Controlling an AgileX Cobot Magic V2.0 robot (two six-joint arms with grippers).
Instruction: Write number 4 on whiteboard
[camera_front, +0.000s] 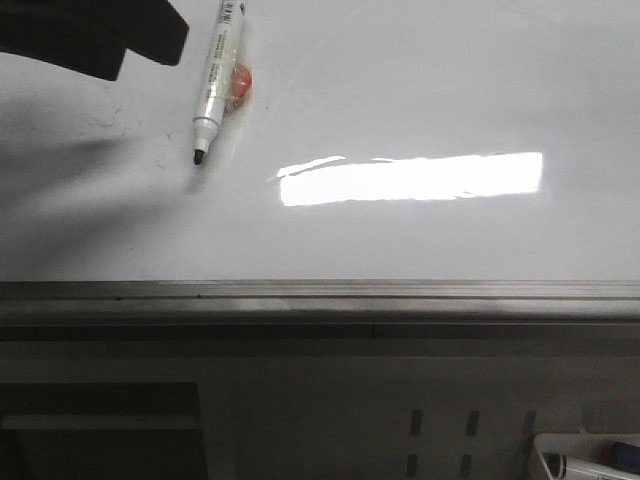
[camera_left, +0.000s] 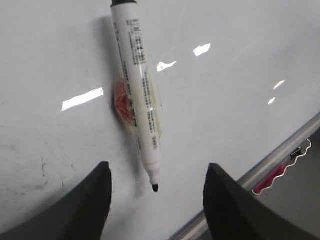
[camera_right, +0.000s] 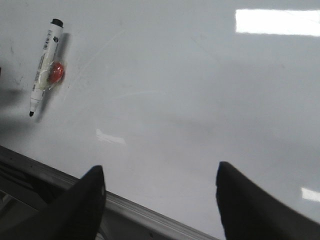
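Note:
My left gripper's fingers stop above and short of the marker's black tip (camera_front: 200, 156), so closing now would miss it; they lower, before closing.
The whiteboard (camera_front: 430, 90) is glossy white and fills most of the front view; no number 4 is in view on it. An uncapped white marker (camera_front: 218, 75) lies against the board at the upper left, its black tip pointing toward the bottom rail, with a red round piece (camera_front: 241, 84) taped to its barrel. My left gripper (camera_left: 157, 166) is open, its dark fingers either side of the marker (camera_left: 140, 100) tip but apart from it. In the front view it shows as a dark shape (camera_front: 140, 45) left of the marker. My right gripper (camera_right: 160, 168) is open and holds nothing, far from the marker (camera_right: 44, 65).
A grey metal rail (camera_front: 320, 295) runs along the board's lower edge. A bright rectangular light reflection (camera_front: 410, 178) sits mid-board. Faint grey scuffs (camera_front: 115, 122) mark the board near the marker. A white tray (camera_front: 585, 462) with pens sits below at the right.

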